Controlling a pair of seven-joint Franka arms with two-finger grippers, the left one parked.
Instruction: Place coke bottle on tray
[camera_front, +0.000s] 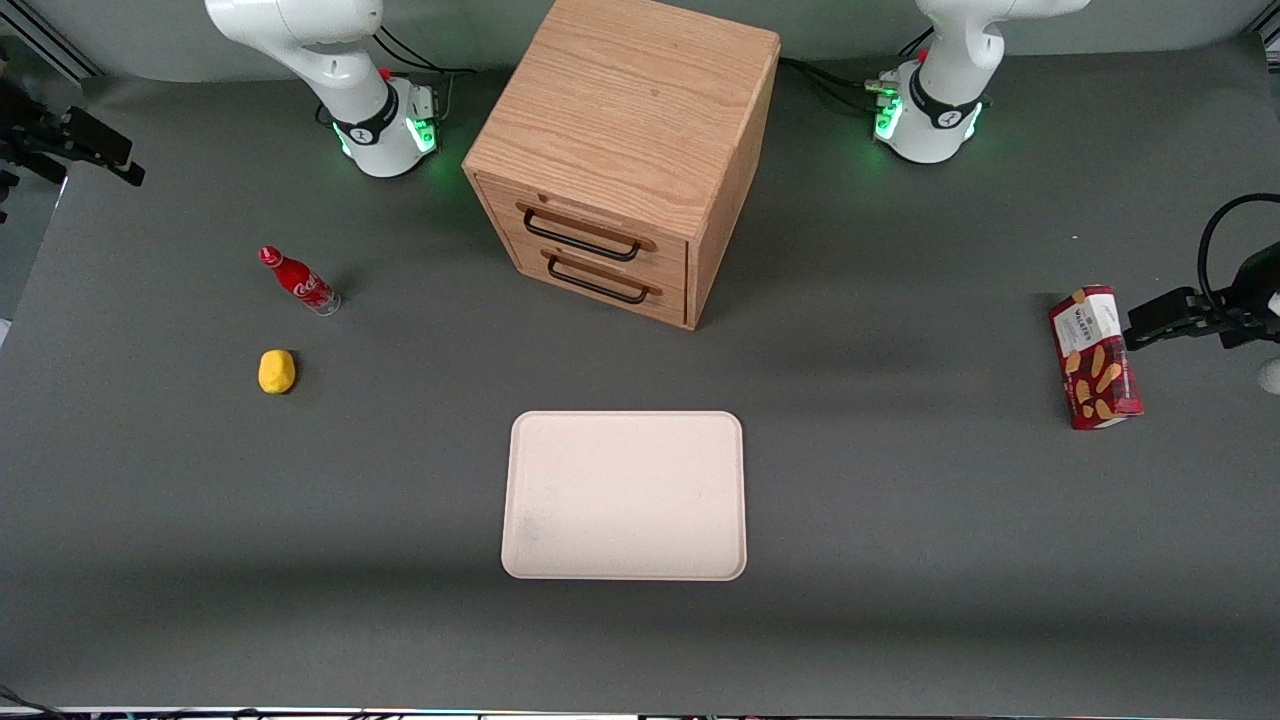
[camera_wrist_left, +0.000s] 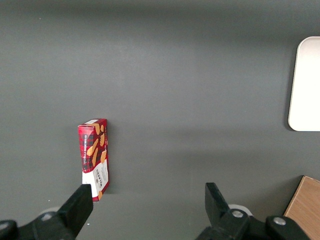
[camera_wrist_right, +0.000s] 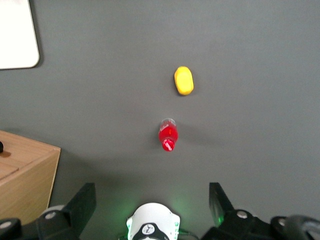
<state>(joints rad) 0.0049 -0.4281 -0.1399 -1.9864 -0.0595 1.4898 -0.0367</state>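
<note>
I should next grab the coke bottle by its red cap (camera_front: 270, 256) with my right gripper, so that the bottle's base stays free to stand on the tray (camera_front: 625, 495).
The coke bottle (camera_front: 300, 281), small and red with a red cap, stands upright on the grey table toward the working arm's end. From above, the right wrist view shows its cap and shoulders (camera_wrist_right: 168, 135). The cream-pink tray (camera_front: 625, 495) lies flat near the front camera, with nothing on it; one corner (camera_wrist_right: 17, 35) shows in the right wrist view. My right gripper (camera_front: 95, 150) hangs high above the table at the working arm's end, well apart from the bottle. Its jaws (camera_wrist_right: 151, 202) stand wide open with nothing between them.
A yellow lemon-like object (camera_front: 277, 371) lies beside the bottle, nearer the front camera. A wooden two-drawer cabinet (camera_front: 620, 150) stands mid-table, farther from the camera than the tray. A red snack box (camera_front: 1095, 357) sits toward the parked arm's end.
</note>
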